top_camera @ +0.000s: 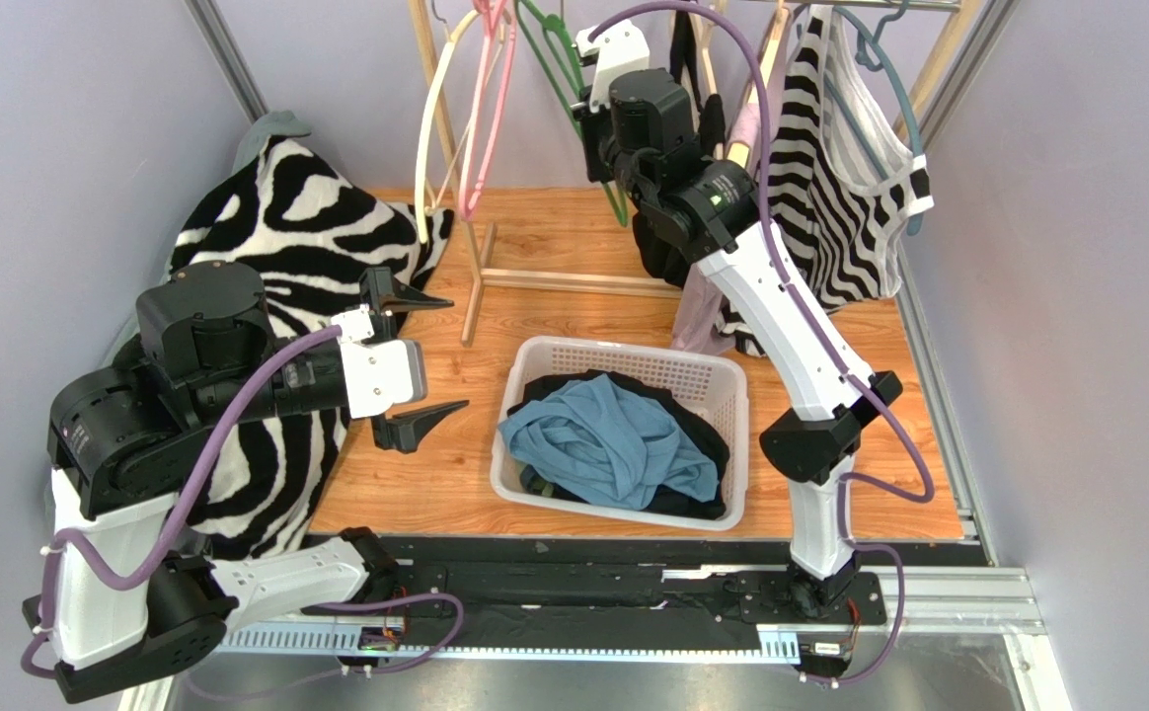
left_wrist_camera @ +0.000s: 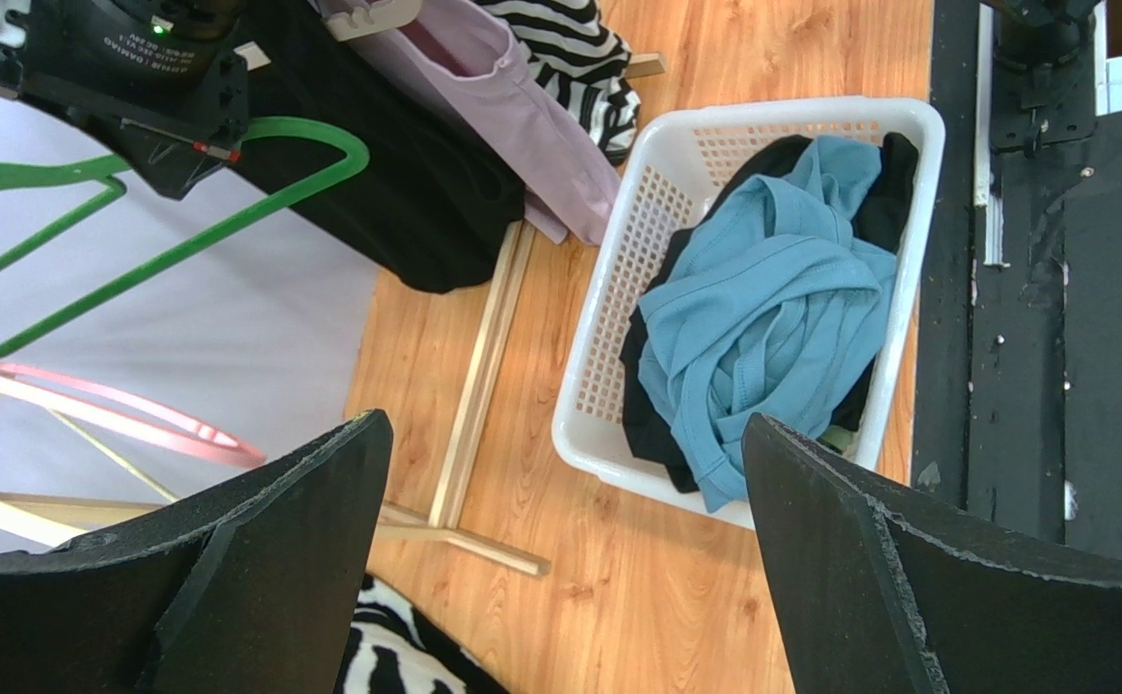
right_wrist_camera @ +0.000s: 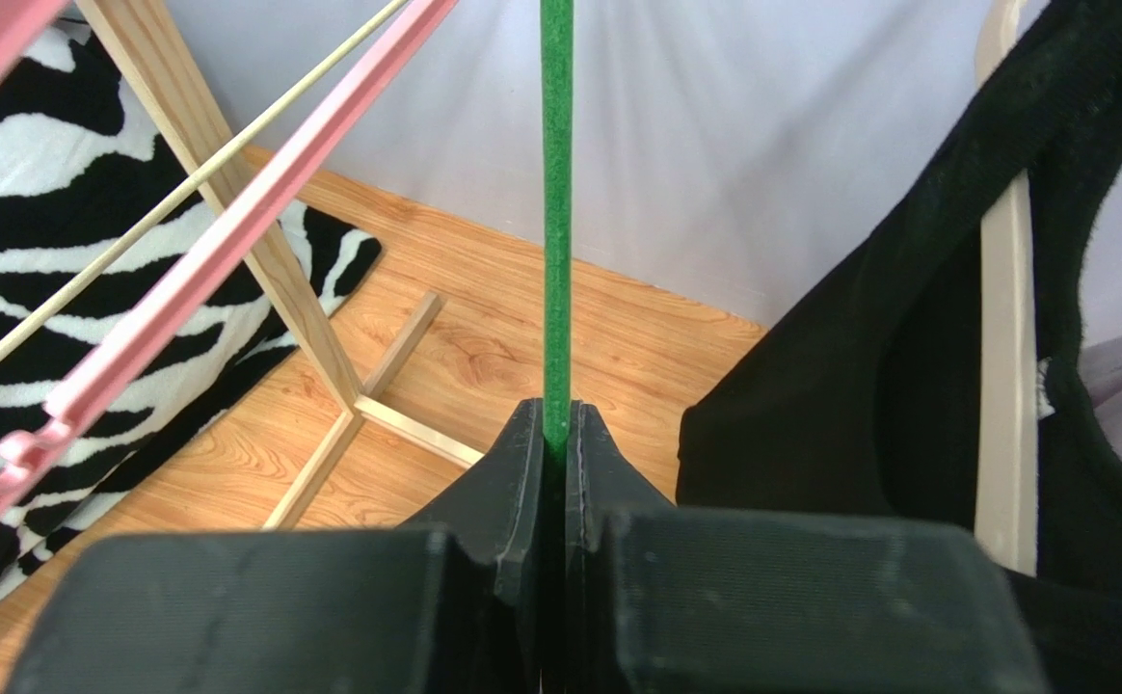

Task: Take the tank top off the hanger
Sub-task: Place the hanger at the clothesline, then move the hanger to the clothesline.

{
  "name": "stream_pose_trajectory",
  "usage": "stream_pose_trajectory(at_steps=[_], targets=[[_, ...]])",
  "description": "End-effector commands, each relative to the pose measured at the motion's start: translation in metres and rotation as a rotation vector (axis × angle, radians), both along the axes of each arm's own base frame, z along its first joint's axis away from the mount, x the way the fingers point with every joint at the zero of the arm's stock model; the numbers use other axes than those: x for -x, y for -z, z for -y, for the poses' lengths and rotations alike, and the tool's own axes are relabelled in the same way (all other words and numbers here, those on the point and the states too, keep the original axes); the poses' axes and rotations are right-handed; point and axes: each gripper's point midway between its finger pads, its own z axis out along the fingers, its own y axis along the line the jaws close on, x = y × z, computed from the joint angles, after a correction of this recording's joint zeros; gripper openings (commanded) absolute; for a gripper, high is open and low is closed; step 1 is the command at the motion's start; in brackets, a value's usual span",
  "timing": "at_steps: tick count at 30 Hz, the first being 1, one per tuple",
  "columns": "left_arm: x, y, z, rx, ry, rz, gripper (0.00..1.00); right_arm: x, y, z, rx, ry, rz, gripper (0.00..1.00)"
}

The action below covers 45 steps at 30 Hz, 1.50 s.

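The green hanger hangs at the rack between the pink hanger and the black tank top, so it is time for my right gripper to open now.
My right gripper is up at the wooden rack, shut on the thin bar of a bare green hanger. Right beside it hangs a black tank top on a cream hanger, with a lilac top behind it. A zebra-striped tank top hangs on a teal hanger at the far right. My left gripper is open and empty, high over the table left of the basket.
A white basket holds a blue garment over black cloth. A zebra-print cloth lies heaped at the left. Bare pink and cream hangers hang on the rack, whose wooden foot crosses the table.
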Motion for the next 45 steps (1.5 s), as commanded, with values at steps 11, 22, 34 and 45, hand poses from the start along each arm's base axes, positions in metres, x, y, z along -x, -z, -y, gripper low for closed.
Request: stream_pose_trajectory(at_steps=[11, 22, 34, 45], targets=[[-0.003, 0.003, 0.005, 0.001, 0.006, -0.013, 0.99, 0.019, -0.021, 0.012, 0.018, 0.031, 0.045, 0.17], [-0.004, 0.005, 0.007, -0.001, 0.008, -0.025, 0.99, 0.068, -0.077, 0.070, -0.090, -0.006, 0.099, 0.70], [-0.003, 0.008, 0.005, -0.002, 0.006, -0.031, 0.99, 0.030, -0.064, 0.113, -0.231, 0.045, 0.008, 0.66], [-0.002, 0.009, 0.006, -0.005, 0.011, -0.037, 0.99, 0.023, -0.052, 0.150, -0.178, 0.198, -0.009, 0.67]])
